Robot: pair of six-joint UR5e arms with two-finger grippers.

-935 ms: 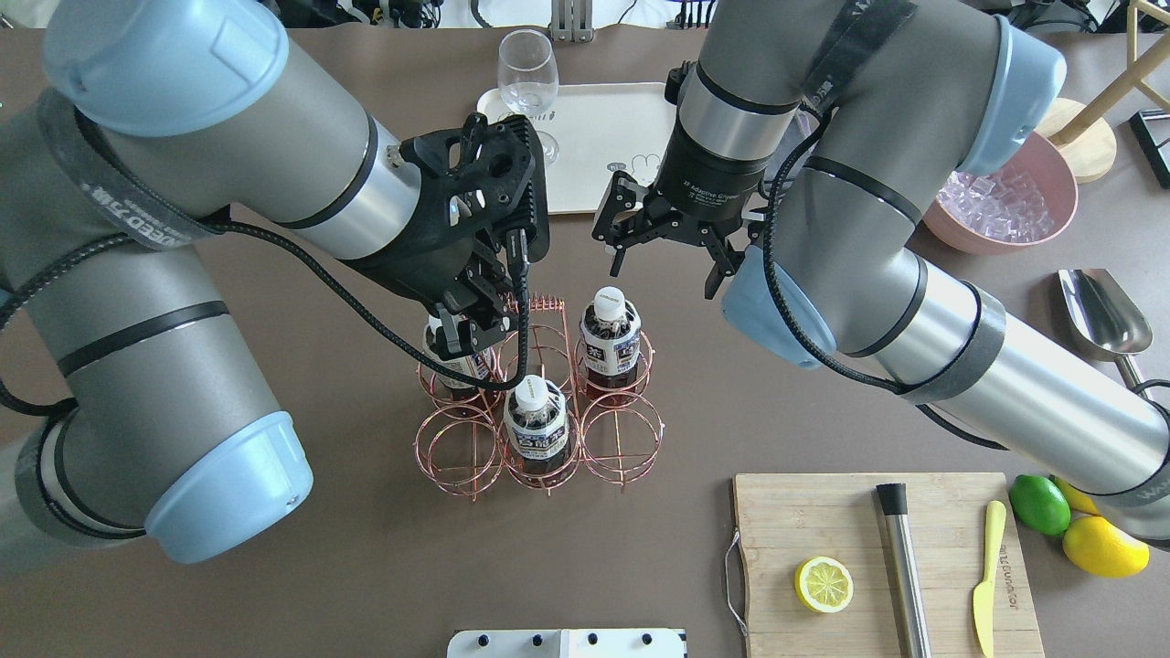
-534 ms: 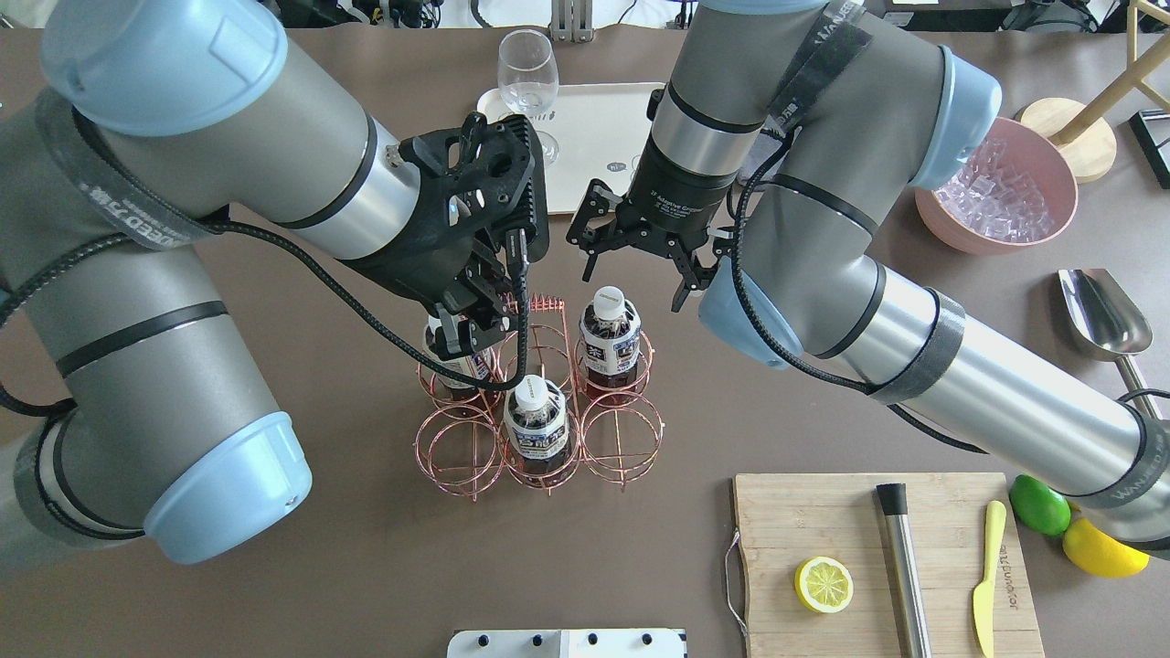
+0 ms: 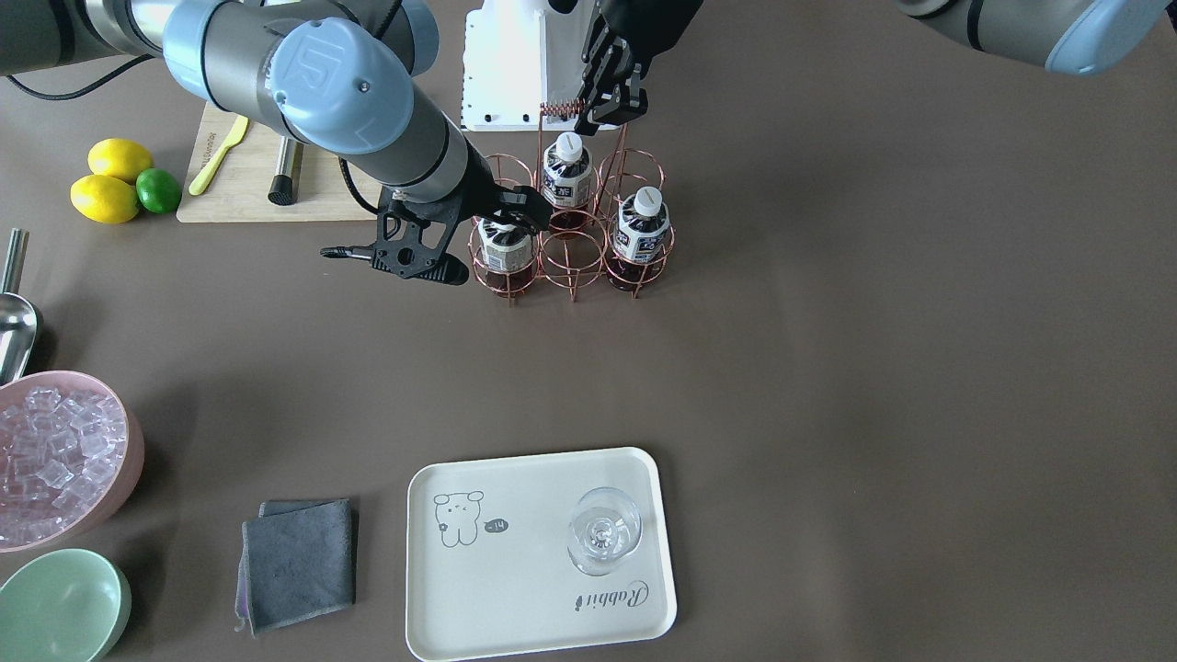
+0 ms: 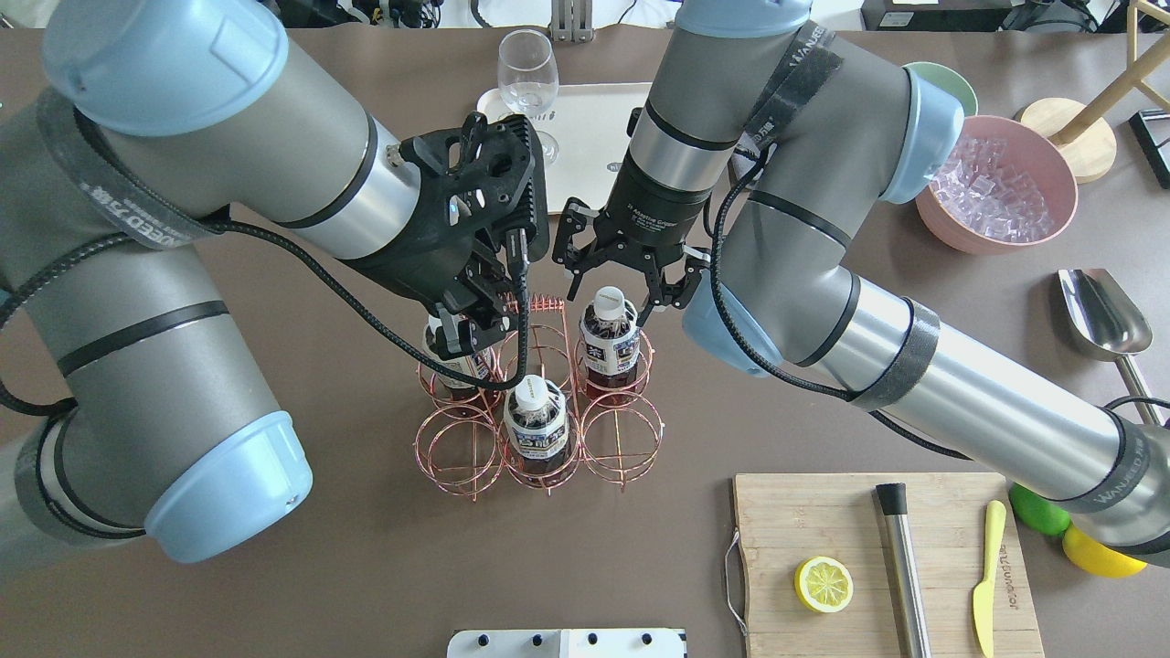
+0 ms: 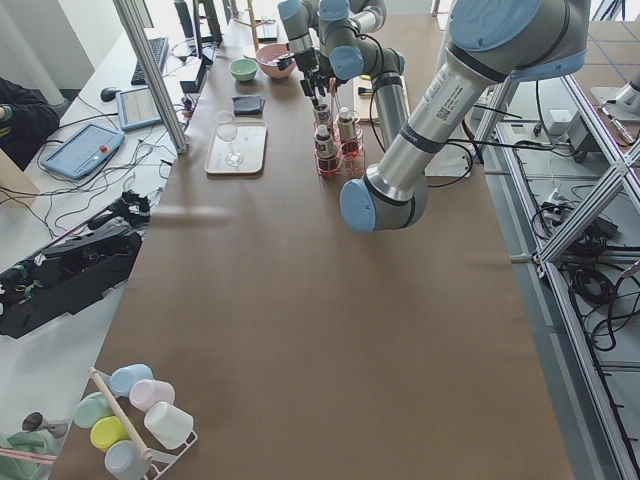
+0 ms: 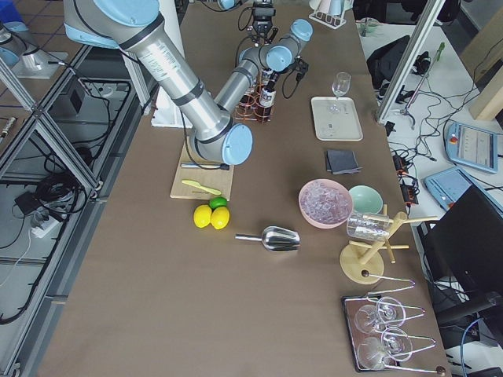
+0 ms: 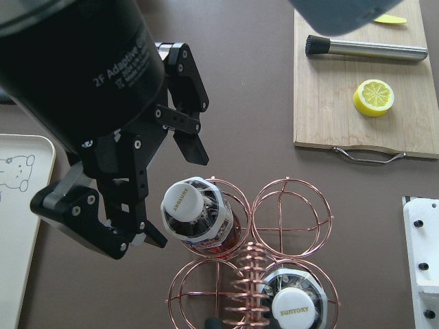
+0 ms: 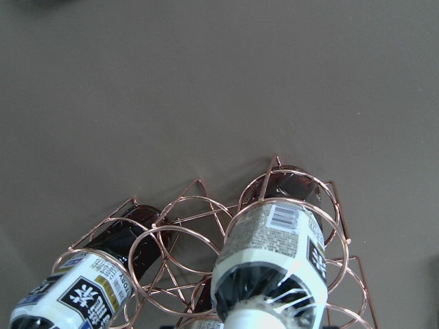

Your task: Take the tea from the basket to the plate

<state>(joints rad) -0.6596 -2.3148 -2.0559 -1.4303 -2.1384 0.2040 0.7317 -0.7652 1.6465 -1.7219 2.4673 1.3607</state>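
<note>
The tea needs to go from the copper basket to the cream plate, so my right gripper will next grab the bottle by its white cap (image 8: 252, 319).
A copper wire basket (image 4: 457, 452) holds three tea bottles: far right (image 4: 611, 343), near middle (image 4: 537, 425), and far left (image 4: 454, 366), which is partly under my left gripper. My right gripper (image 4: 611, 306) is open, and its fingers straddle the far right bottle's white cap (image 7: 184, 201) without closing. My left gripper (image 3: 611, 108) is shut on the basket's top handle, beside the coil (image 3: 557, 108). The cream plate (image 3: 524, 607) with its bear drawing lies apart on the far side, and a wine glass (image 3: 602, 533) stands on it.
A cutting board (image 4: 823, 521) with a lemon half, muddler and yellow knife lies near right. A pink bowl of ice (image 4: 992, 196) and a metal scoop (image 4: 1101, 315) are far right. A grey cloth (image 3: 299, 561) and a green bowl (image 3: 60, 607) lie beside the plate.
My right gripper moved left and nearer, from beside the plate to around the far right bottle's cap, and stayed open. My left arm has not moved.
</note>
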